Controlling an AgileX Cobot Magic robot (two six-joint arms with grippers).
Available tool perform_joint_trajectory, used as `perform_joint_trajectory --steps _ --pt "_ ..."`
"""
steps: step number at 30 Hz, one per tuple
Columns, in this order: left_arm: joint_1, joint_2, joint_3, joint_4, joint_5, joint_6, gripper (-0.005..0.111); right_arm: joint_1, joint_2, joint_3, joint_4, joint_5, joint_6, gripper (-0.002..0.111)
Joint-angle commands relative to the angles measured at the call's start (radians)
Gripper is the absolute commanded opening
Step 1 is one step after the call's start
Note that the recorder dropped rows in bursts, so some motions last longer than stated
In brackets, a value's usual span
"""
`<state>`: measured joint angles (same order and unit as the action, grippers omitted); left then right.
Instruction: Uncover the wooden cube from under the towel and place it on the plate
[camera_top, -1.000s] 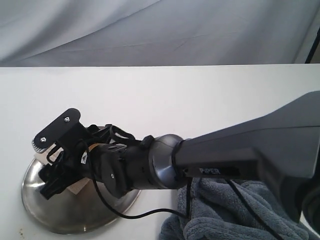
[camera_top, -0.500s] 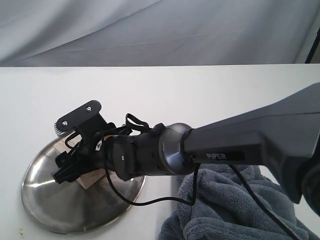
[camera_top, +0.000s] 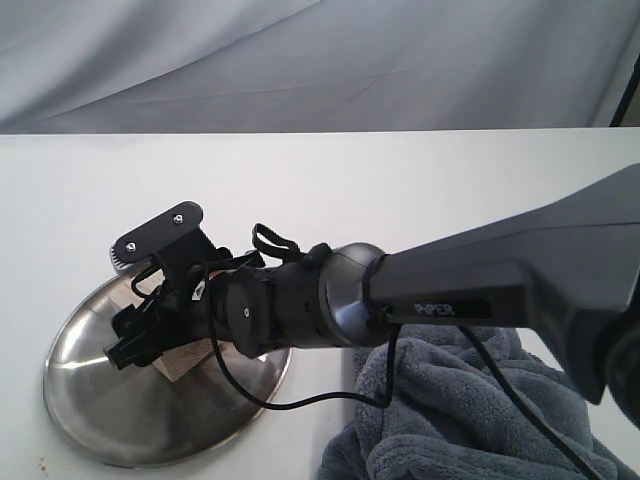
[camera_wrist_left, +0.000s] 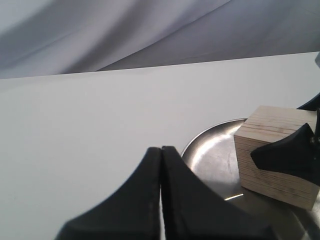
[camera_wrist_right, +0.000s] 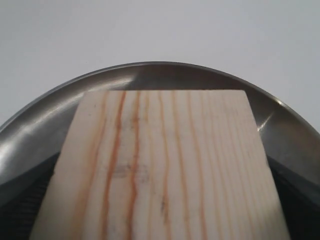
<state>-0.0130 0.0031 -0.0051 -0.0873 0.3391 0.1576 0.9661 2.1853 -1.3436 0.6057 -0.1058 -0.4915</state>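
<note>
I should open my right gripper now. The lower edge of the wooden cube (camera_top: 190, 358) is low inside the rim of the steel plate, so the cube would stay standing.
The wooden cube (camera_top: 190, 358) is over the steel plate (camera_top: 120, 420) at the front left of the table, with my right gripper (camera_top: 150, 335) shut on it; the arm reaches across from the right. In the right wrist view the grained cube (camera_wrist_right: 160, 165) fills the space between the jaws, with the plate's rim (camera_wrist_right: 40, 125) behind it. The left wrist view shows the cube (camera_wrist_left: 272, 135) low on the plate (camera_wrist_left: 210, 150) with a black right fingertip (camera_wrist_left: 290, 152) on its side. I cannot tell whether the cube touches the plate. My left gripper (camera_wrist_left: 161, 150) is shut and empty beside the plate. The blue-grey towel (camera_top: 450, 420) lies crumpled at the front right.
A white table (camera_top: 400, 200) stretches back to a grey cloth backdrop (camera_top: 320, 60). The right arm's thick link (camera_top: 520, 290) spans the towel and the table's right half. A black cable (camera_top: 270, 405) hangs from the wrist over the plate's edge.
The right gripper carried the cube back and to the right over the plate during the first half second. Since then it has barely moved.
</note>
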Motion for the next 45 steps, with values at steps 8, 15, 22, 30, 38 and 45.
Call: perform_joint_trajectory --steps 8,15,22,30,38,45 --pt "0.001 -0.003 0.005 -0.005 -0.014 0.001 0.001 0.001 -0.014 -0.008 -0.054 0.031 -0.01 0.097" --pt "0.001 -0.003 0.005 -0.005 -0.014 0.001 0.001 0.001 -0.014 -0.008 -0.064 0.02 -0.024 0.105" --pt "0.001 -0.003 0.005 -0.005 -0.014 0.001 0.001 0.001 -0.118 -0.008 -0.125 0.025 -0.029 0.105" --pt "0.001 -0.003 0.005 -0.005 -0.014 0.001 0.001 -0.008 -0.444 -0.008 -0.3 0.213 -0.069 0.089" --pt "0.001 -0.003 0.005 -0.005 -0.014 0.001 0.001 -0.226 -0.688 -0.008 -0.478 0.703 -0.05 0.039" --pt "0.001 -0.003 0.005 -0.005 -0.014 0.001 0.001 -0.396 -0.774 0.032 -0.475 0.857 -0.023 0.014"
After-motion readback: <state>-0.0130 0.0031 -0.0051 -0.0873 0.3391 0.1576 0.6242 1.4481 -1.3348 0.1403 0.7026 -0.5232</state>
